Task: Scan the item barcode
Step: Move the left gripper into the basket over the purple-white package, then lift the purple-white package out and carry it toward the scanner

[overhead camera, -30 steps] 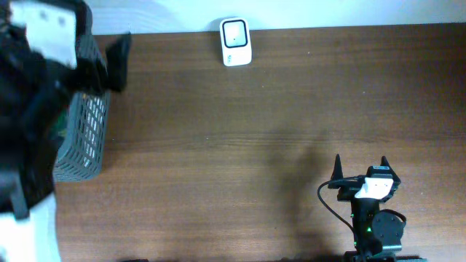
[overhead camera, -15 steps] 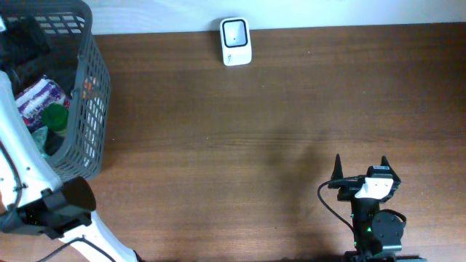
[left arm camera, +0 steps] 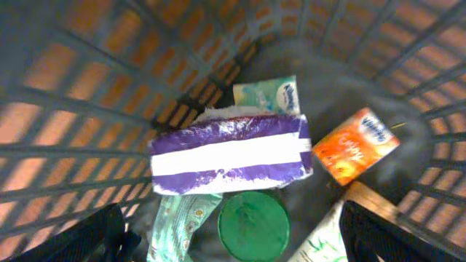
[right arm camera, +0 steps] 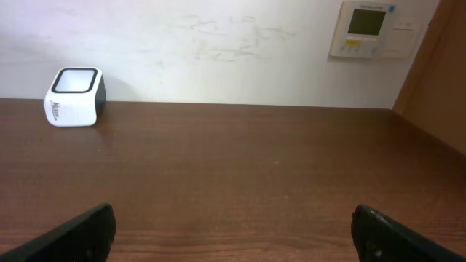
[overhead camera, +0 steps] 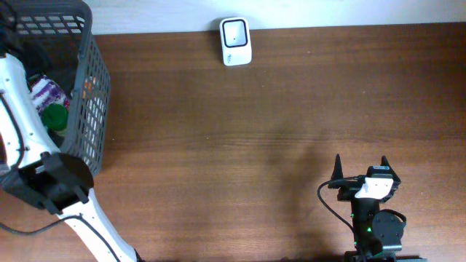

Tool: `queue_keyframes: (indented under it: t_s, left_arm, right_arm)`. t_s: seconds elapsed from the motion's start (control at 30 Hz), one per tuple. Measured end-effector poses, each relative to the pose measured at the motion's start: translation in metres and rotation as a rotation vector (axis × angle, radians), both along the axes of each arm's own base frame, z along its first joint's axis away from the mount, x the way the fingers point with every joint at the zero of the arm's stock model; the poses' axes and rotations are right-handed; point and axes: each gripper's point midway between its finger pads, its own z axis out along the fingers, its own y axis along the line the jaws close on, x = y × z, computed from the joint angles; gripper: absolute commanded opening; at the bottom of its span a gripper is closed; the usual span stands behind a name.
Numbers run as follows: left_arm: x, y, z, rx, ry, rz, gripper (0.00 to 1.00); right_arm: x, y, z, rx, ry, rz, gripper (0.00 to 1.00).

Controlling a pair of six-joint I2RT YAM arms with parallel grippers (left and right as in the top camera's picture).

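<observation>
The left gripper picks up the purple-and-white striped pack by the middle of its exposed striped side (overhead camera: 48, 94) (left arm camera: 231, 154) next, leaving its other sides for barcode scanning.
Inside the grey basket (left arm camera: 73, 109) lie several items: a purple-and-white striped pack (left arm camera: 229, 154), a round green lid (left arm camera: 253, 222), an orange packet (left arm camera: 357, 144), a teal tissue pack (left arm camera: 269, 94) and a pale green patterned pouch (left arm camera: 175, 222). My left gripper (left arm camera: 240, 244) hangs open above them, its dark fingers at the lower corners, just over the green lid and holding nothing. The white barcode scanner (overhead camera: 236, 41) stands at the table's far edge. My right gripper (overhead camera: 361, 161) rests open near the front right, facing the scanner (right arm camera: 74, 97) across bare wood.
The basket (overhead camera: 98, 73) stands at the table's far left corner, with my white left arm (overhead camera: 22, 102) reaching into it. A white pack with green print (left arm camera: 320, 240) lies beside the lid. A wall panel (right arm camera: 368, 28) hangs behind the table.
My left arm has swung off the basket's top and now reaches down into it from the front. Its jaws have narrowed slightly. The right arm has not moved.
</observation>
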Motion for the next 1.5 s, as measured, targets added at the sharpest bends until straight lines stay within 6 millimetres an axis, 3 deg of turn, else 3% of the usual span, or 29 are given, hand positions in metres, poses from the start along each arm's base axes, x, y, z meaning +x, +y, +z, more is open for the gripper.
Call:
queue_keyframes:
  t_s: [0.17,0.33,0.43,0.5,0.6,0.63,0.9,1.03,1.17,1.27,1.3,1.33,1.5]
  left_arm:
    - [0.012,0.005,-0.041,-0.022,0.060,-0.003,0.93]
    - [0.027,0.011,-0.066,-0.025,0.060,-0.008,0.84]
    - [0.031,0.012,-0.084,-0.036,0.082,-0.009,0.72]
    - [0.032,0.013,-0.100,-0.048,0.110,-0.010,0.59]
    - [0.032,0.014,-0.108,-0.050,0.120,-0.005,0.05]
    - [0.033,0.014,-0.107,-0.049,0.118,-0.007,0.00]
    - [0.028,0.009,-0.094,-0.065,0.120,-0.013,0.00]
    - [0.043,0.002,-0.051,-0.107,-0.053,0.024,0.00]
    - [0.051,-0.016,0.030,-0.149,-0.300,0.013,0.00]
    - [0.033,-0.037,0.125,-0.134,-0.517,-0.038,0.00]
    - [0.019,-0.052,0.163,-0.143,-0.601,-0.079,0.00]
    - [0.008,-0.064,0.189,-0.154,-0.660,-0.118,0.00]
    - [-0.034,-0.129,0.276,-0.229,-0.867,-0.337,0.00]
  right_arm:
    - [0.000,0.000,0.000,0.000,0.000,0.000,0.98]
    - [0.000,0.000,0.000,0.000,0.000,0.000,0.98]
    - [0.000,0.000,0.000,0.000,0.000,0.000,0.98]
    - [0.000,0.000,0.000,-0.001,0.000,0.000,0.98]
    - [0.000,0.000,0.000,0.000,0.000,0.000,0.98]
    - [0.000,0.000,0.000,0.000,0.000,0.000,0.98]
    - [0.000,0.000,0.000,0.000,0.000,0.000,0.98]
    - [0.000,0.000,0.000,0.000,0.000,0.000,0.98]
    - [0.000,0.000,0.000,0.000,0.000,0.000,0.98]
    - [0.000,0.000,0.000,0.000,0.000,0.000,0.98]
    - [0.000,0.000,0.000,0.000,0.000,0.000,0.98]
    - [0.000,0.000,0.000,0.000,0.000,0.000,0.98]
    - [0.000,0.000,0.000,0.000,0.000,0.000,0.98]
